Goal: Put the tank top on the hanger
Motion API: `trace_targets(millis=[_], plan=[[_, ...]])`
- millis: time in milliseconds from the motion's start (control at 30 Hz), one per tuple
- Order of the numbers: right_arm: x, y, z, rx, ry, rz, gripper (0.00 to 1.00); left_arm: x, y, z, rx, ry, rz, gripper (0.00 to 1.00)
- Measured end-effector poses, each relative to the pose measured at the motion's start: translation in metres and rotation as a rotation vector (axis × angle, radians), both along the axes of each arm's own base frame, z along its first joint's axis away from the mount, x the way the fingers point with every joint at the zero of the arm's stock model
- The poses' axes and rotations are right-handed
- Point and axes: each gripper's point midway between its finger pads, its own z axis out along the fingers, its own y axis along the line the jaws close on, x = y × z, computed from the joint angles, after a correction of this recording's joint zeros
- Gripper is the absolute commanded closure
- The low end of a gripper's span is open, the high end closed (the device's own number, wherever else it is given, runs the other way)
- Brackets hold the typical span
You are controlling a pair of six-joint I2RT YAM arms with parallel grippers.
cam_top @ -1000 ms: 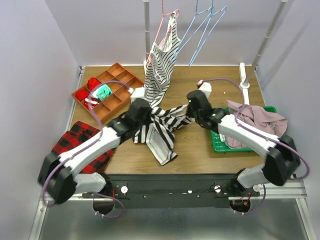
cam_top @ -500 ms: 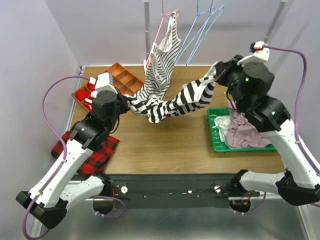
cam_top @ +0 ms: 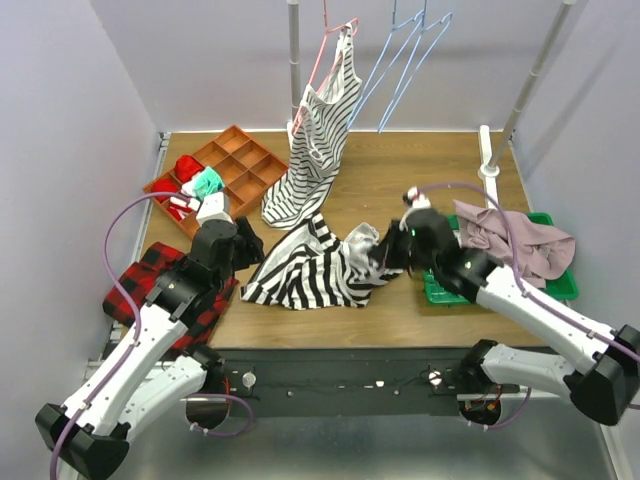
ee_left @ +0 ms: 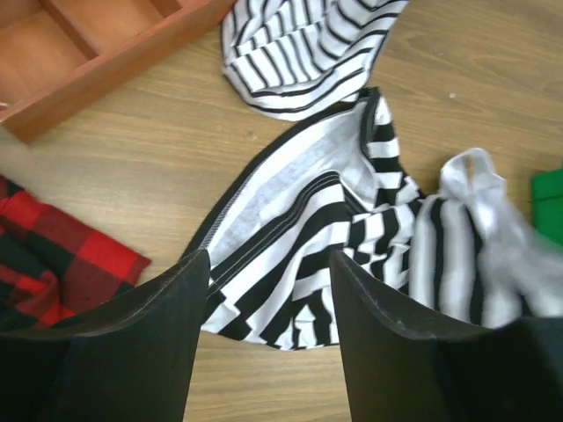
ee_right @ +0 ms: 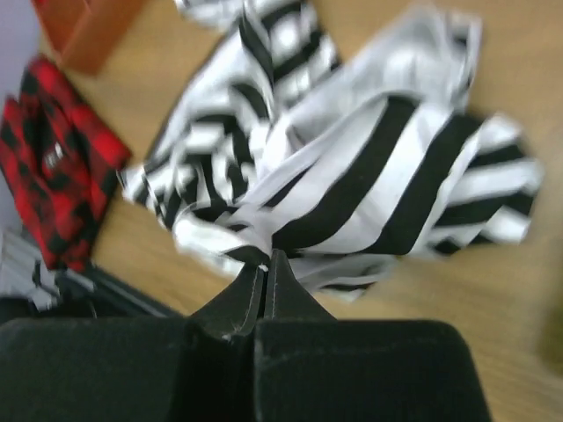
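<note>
My right gripper is pinching the tank top, so my left gripper should next pick up the free edge of the tank top on the opposite side, to spread it for the hanger.
The tank top (cam_top: 318, 268), in wide black and white stripes, lies crumpled on the wooden table near the middle. My left gripper (cam_top: 250, 252) hovers just over its left edge, open and empty. In the left wrist view the cloth (ee_left: 299, 255) shows on the table between and beyond the spread fingers (ee_left: 132, 343). My right gripper (cam_top: 385, 250) is shut on the tank top's right edge. The right wrist view shows the cloth (ee_right: 369, 185) pinched at the closed tips (ee_right: 266, 264). Two light-blue hangers hang empty on the back rail.
A finer-striped top (cam_top: 320, 140) hangs on a pink hanger (cam_top: 335, 40), its hem touching the table. An orange divided tray (cam_top: 240, 165) sits back left, a red plaid cloth (cam_top: 150, 290) front left. A green bin (cam_top: 545, 285) holds a mauve garment (cam_top: 515, 240).
Both arms came down from holding the tank top stretched in the air. The cloth now rests on the table, and my left gripper has let go and opened.
</note>
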Motion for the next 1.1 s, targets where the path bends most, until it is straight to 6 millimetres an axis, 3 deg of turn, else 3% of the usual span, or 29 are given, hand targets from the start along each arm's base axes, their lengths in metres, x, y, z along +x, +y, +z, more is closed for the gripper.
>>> trace_targets(millis=[67,167,267,333,467,533,600,700,800,900,1100], plan=[[-0.037,-0.003,-0.061,0.002,0.133,0.027,0.99,-0.001,-0.003,0.003,-0.015,-0.009,-0.014,0.33],[-0.084,-0.012,-0.106,0.021,0.240,0.054,0.99,0.001,-0.016,0.008,-0.053,-0.013,-0.067,0.35],[-0.119,-0.016,-0.135,0.056,0.323,0.060,0.99,0.017,-0.046,0.006,-0.086,0.016,-0.157,0.37],[-0.133,-0.022,-0.155,0.061,0.378,0.041,0.99,0.032,-0.071,0.002,-0.098,0.037,-0.224,0.37],[-0.146,-0.034,-0.189,0.045,0.477,-0.027,0.99,0.053,-0.130,-0.026,-0.063,0.119,-0.376,0.37],[-0.152,-0.040,-0.204,0.018,0.517,-0.050,0.99,0.063,-0.168,-0.034,-0.023,0.130,-0.468,0.37],[-0.155,-0.043,-0.214,-0.001,0.547,-0.071,0.99,0.071,-0.196,-0.036,0.008,0.129,-0.533,0.37],[-0.152,-0.041,-0.213,0.010,0.536,-0.081,0.99,0.085,-0.236,-0.038,0.050,0.109,-0.620,0.37],[-0.149,-0.042,-0.213,0.011,0.529,-0.093,0.99,0.089,-0.265,-0.050,0.087,0.124,-0.696,0.35],[-0.148,-0.042,-0.213,0.020,0.525,-0.101,0.99,0.086,-0.282,-0.065,0.111,0.148,-0.760,0.34],[-0.146,-0.042,-0.214,0.035,0.515,-0.111,0.99,0.079,-0.295,-0.089,0.163,0.206,-0.812,0.34]])
